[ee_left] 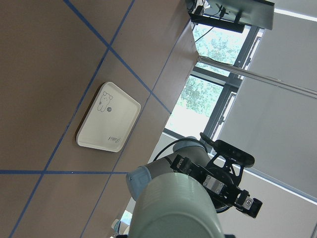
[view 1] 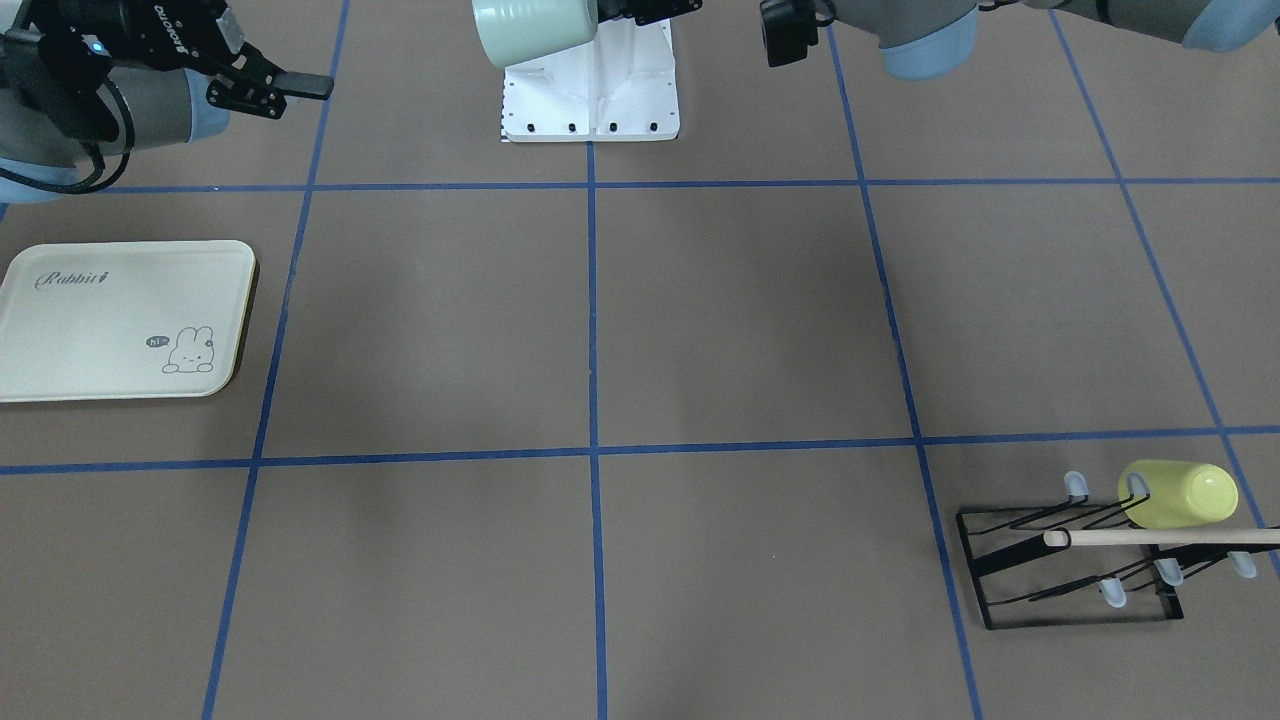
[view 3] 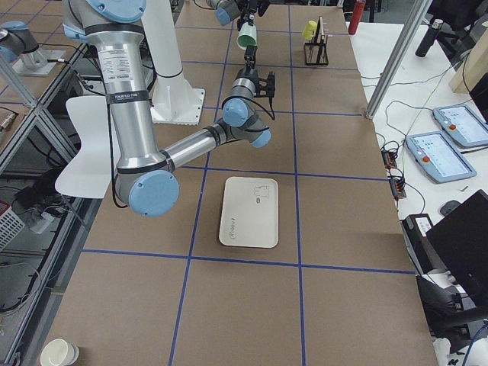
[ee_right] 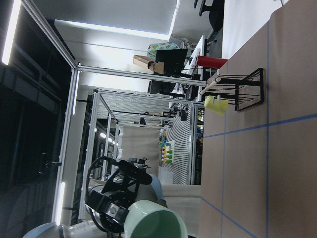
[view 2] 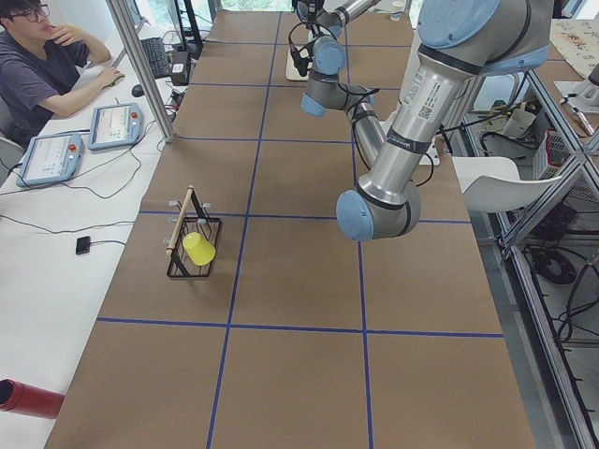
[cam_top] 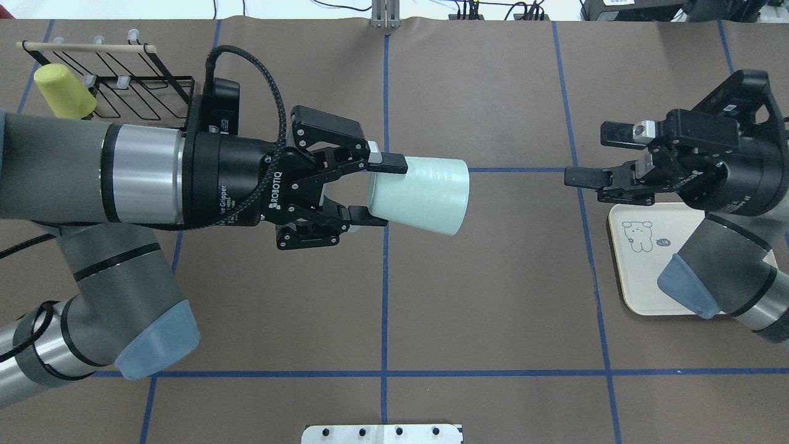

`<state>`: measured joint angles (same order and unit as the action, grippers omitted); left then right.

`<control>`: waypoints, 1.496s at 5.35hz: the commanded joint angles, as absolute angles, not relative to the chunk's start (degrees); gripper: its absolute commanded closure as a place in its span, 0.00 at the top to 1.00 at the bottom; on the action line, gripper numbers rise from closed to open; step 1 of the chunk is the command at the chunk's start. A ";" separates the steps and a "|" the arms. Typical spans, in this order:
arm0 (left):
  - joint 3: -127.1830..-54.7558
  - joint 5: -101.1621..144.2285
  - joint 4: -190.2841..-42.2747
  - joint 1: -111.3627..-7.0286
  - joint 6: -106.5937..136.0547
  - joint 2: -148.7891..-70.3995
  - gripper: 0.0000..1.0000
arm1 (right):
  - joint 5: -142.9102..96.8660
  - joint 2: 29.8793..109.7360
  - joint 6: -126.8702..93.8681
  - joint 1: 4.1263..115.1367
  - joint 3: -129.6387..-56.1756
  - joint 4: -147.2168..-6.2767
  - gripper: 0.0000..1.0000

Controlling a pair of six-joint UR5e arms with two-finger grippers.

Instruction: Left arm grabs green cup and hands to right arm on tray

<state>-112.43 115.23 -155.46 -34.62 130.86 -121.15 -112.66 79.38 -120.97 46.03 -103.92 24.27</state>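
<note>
The right gripper grabs the pale mint-green cup by its rim (view 1: pixel 485 34) next, for the handover and the trip to the tray (view 1: pixel 126 320).
My left gripper (cam_top: pixel 370 188) is shut on the base end of the pale mint-green cup (cam_top: pixel 419 194) and holds it on its side in the air over the table's middle, mouth toward my right arm. The cup also shows in the front view (view 1: pixel 535 30) and in the left wrist view (ee_left: pixel 176 208). My right gripper (cam_top: pixel 588 154) is open and empty, level with the cup and a clear gap to its right. In the right wrist view the cup's mouth (ee_right: pixel 153 223) faces the camera. The cream Rabbit tray (cam_top: pixel 635 277) lies on the table below my right arm and holds nothing (view 1: pixel 120 320).
A yellow-green cup (cam_top: pixel 61 91) hangs on a black wire rack (cam_top: pixel 135 92) with a wooden bar at the far left corner. A white base plate (view 1: pixel 600 100) sits at the table's near edge. An operator (view 2: pixel 47 65) sits at a side desk.
</note>
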 commanded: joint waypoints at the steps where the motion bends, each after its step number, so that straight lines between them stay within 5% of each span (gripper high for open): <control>1: -112.06 115.22 -155.57 -32.88 130.87 -121.29 0.03 | -108.65 77.10 -122.87 41.60 -104.15 24.18 0.99; 8: -109.07 115.22 -155.57 -32.70 130.52 -123.66 0.03 | -105.20 71.45 -122.96 37.35 -104.06 16.00 0.98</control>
<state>-109.18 115.23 -155.57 -32.69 130.51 -123.44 -105.00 71.37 -123.02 37.34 -103.85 16.30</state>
